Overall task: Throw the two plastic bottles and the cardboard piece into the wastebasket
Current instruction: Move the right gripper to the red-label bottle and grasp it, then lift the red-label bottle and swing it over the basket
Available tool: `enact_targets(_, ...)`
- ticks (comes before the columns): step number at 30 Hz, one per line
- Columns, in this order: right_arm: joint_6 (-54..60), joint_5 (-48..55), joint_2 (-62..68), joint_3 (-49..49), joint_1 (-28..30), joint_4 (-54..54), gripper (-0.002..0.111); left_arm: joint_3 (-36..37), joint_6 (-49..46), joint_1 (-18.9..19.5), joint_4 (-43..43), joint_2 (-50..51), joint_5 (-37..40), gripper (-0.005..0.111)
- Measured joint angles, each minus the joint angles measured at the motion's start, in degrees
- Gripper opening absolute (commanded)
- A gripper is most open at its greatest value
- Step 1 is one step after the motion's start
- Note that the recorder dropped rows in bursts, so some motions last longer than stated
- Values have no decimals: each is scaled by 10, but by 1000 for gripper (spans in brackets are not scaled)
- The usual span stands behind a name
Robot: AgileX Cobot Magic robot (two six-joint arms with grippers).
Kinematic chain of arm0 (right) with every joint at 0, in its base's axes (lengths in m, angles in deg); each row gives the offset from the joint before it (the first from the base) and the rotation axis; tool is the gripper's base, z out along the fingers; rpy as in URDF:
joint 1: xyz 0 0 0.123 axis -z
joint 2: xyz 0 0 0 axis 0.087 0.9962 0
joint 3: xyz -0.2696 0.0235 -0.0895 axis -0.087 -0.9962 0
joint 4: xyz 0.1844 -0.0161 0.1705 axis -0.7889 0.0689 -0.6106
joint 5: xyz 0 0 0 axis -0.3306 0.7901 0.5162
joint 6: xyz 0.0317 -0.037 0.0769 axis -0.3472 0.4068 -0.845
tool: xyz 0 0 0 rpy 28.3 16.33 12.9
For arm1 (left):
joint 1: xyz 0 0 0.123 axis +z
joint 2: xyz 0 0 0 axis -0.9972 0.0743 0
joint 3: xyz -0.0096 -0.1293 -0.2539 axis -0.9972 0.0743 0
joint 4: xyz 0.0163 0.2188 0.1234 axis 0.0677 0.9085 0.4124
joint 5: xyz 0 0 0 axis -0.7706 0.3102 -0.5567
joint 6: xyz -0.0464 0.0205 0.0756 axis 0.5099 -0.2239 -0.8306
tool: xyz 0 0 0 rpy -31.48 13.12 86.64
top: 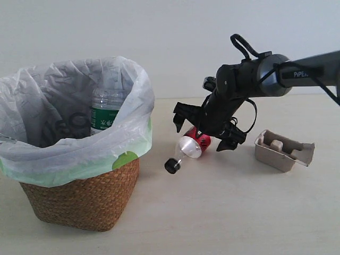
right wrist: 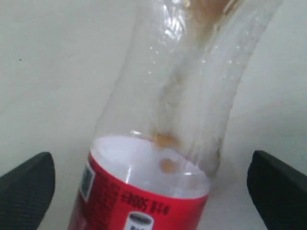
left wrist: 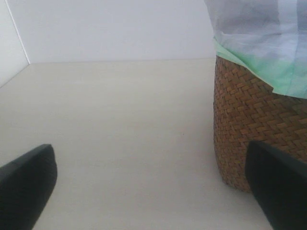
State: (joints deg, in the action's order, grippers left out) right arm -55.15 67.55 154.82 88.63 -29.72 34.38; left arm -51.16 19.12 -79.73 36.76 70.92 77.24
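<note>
I should close my right gripper on the bottle now, because the gripper's fingers reach down on either side of the red label [top: 202, 138] [right wrist: 139, 203] near the tabletop.
The wicker wastebasket [top: 85, 199], lined with a white bag, stands at the left. The green-label bottle [top: 106, 109] stands upright inside it. The red-label bottle [top: 192, 145] lies on the table just right of the basket, its black cap [top: 171, 166] pointing to the front. My right gripper [top: 204, 133] hangs over its red-label end, open. In the right wrist view the bottle [right wrist: 163, 143] sits between the wide-apart fingers [right wrist: 29, 189] and touches neither of them. The cardboard piece [top: 283, 150] rests on the table to the right. My left gripper [left wrist: 153, 191] is open and empty beside the basket's wall [left wrist: 254, 124].
The right arm [top: 276, 74] reaches in from the upper right above the table. A pale wall stands behind the table. Bare tabletop [top: 228, 212] lies in front of the bottle and the cardboard.
</note>
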Motion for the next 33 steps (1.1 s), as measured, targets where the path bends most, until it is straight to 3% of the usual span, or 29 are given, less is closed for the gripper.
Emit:
enact_targets(3, 8, -3, 0, 0, 0, 0, 51, 0, 0, 0, 0, 0, 0, 108)
enact_targets(6, 12, -3, 0, 0, 0, 2, 0, 0, 0, 0, 0, 0, 0, 108)
enact_targets(14, 77, 72, -28, 1, 0, 24, 0, 0, 0, 0, 0, 0, 0, 108)
enact_targets(20, 80, 152, -180, 1, 0, 105, 0, 0, 0, 0, 0, 0, 0, 108)
enact_targets(29, 155, 127, -369, 1, 1, 69, 0, 0, 0, 0, 0, 0, 0, 108)
enact_targets(33, 96, 189, -361, 1, 1, 151, 0, 0, 0, 0, 0, 0, 0, 108)
